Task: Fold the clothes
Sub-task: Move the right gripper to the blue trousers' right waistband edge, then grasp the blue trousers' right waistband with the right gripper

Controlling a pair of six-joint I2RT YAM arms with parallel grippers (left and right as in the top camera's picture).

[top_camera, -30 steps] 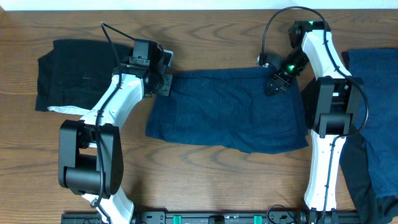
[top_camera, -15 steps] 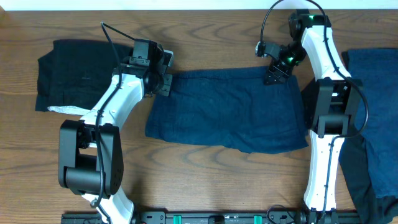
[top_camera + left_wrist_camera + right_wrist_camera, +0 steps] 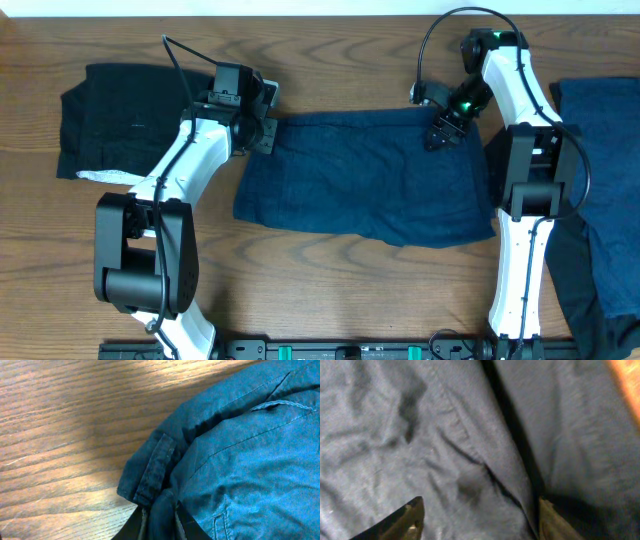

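I should next grab the navy garment's far corner with my right gripper, opposite my left gripper's corner, to move that edge of the garment evenly for folding.
A dark navy garment (image 3: 370,180) lies spread flat in the middle of the table. My left gripper (image 3: 262,135) is shut on its top left corner, where the left wrist view shows the hem (image 3: 155,467) pinched between the fingers (image 3: 159,525). My right gripper (image 3: 440,135) is open just over the garment's top right corner. The right wrist view shows wrinkled cloth (image 3: 470,460) between its spread fingers (image 3: 477,520). A black garment (image 3: 125,120) with a white tag (image 3: 105,177) lies at the far left. More navy cloth (image 3: 605,200) lies at the far right.
The wooden table (image 3: 330,60) shows bare along the back and the front. The navy cloth at the right reaches the table's right edge and lies to the right of the right arm's base (image 3: 525,250).
The right gripper shifted slightly at the garment's top right corner and opened a little more. The left arm and the garments have not moved.
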